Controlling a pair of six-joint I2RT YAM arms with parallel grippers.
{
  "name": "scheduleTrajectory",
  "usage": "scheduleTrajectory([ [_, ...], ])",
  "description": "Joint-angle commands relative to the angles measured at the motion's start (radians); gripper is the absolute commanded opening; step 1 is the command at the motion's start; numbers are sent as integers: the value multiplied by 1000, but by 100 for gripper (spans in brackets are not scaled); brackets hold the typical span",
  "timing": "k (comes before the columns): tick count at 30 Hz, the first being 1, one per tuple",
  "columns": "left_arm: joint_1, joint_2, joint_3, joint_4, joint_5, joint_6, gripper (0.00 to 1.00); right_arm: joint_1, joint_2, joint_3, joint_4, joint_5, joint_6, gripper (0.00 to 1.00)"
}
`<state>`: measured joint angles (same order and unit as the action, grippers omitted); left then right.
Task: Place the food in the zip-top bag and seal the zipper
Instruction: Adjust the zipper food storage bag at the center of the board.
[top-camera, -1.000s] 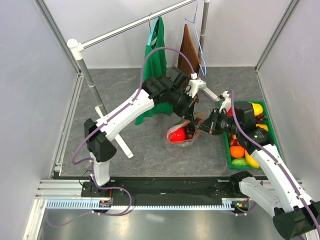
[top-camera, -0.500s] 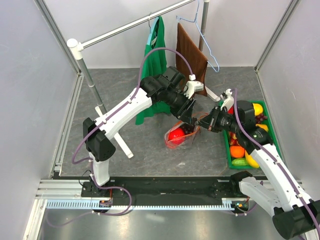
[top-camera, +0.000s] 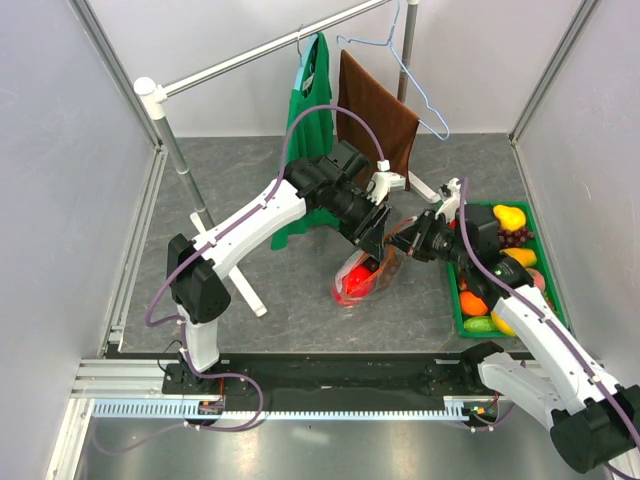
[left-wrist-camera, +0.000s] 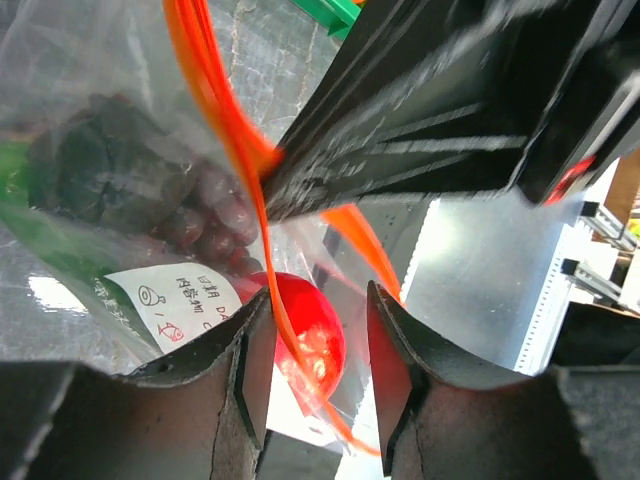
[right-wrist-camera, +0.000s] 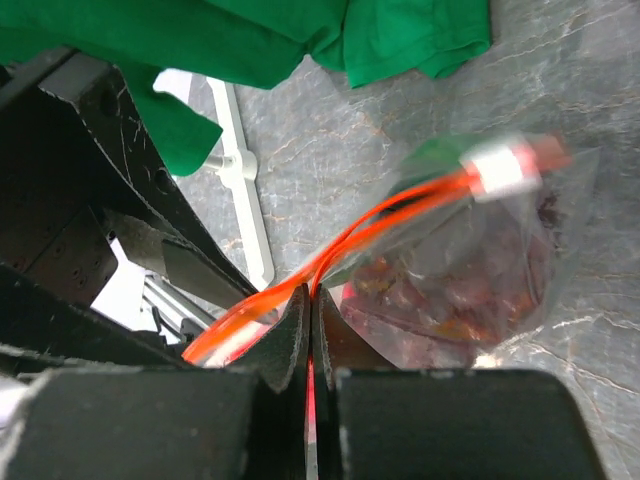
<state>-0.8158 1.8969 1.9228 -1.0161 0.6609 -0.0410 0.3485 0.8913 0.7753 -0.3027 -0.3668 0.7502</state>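
The whitish tab (right-wrist-camera: 505, 168) should stay free for sealing, so my left gripper should next grab the orange-red zipper near its end (right-wrist-camera: 224, 326) away from the tab.
The clear zip-top bag (top-camera: 362, 278) hangs tilted over the table's middle, with a red apple (top-camera: 354, 276) inside. My right gripper (top-camera: 403, 240) is shut on the orange-red zipper (right-wrist-camera: 400, 210), pinching the strip (right-wrist-camera: 311, 295); the whitish tab (right-wrist-camera: 505, 168) is further along the strip. My left gripper (top-camera: 376, 243) is open right beside it. In the left wrist view (left-wrist-camera: 318, 300) the zipper (left-wrist-camera: 215, 110) runs between the spread fingers, close to the left one. The apple (left-wrist-camera: 312, 325) and dark grapes (left-wrist-camera: 200, 215) show through the plastic.
A green tray (top-camera: 455, 292) at the right holds loose toy fruits, among them a yellow one (top-camera: 510, 215) and an orange one (top-camera: 474, 303). A clothes rack (top-camera: 176, 150) with a green garment (top-camera: 312, 120), brown cloth (top-camera: 375, 115) and hanger (top-camera: 400, 50) stands behind.
The bag has moved slightly toward the front and still hangs tilted. Both grippers have risen slightly with it. The brown cloth and hanger have swung and turned on the rail.
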Motion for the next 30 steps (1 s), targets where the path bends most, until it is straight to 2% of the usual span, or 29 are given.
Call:
scheduleTrajectory([
  [1,-16,-30,2,14,48,-56,48,58,17,-2,70,106,24,0],
  [7,-22,-21,2,17,23,-69,52,69,26,5,51,186,26,0],
  [17,-59,-2,-8,40,-222,-102,51,69,38,15,47,239,104,0],
  [22,-72,-2,-8,65,-250,-106,52,72,41,1,46,250,113,0],
  [27,-82,-9,-16,85,-215,-122,55,76,57,-4,63,282,121,0],
  [28,-83,-10,-18,93,-208,-122,64,79,61,-4,76,285,123,0],
  [30,-86,-6,-15,96,-213,-125,64,81,66,-2,86,287,132,0],
])
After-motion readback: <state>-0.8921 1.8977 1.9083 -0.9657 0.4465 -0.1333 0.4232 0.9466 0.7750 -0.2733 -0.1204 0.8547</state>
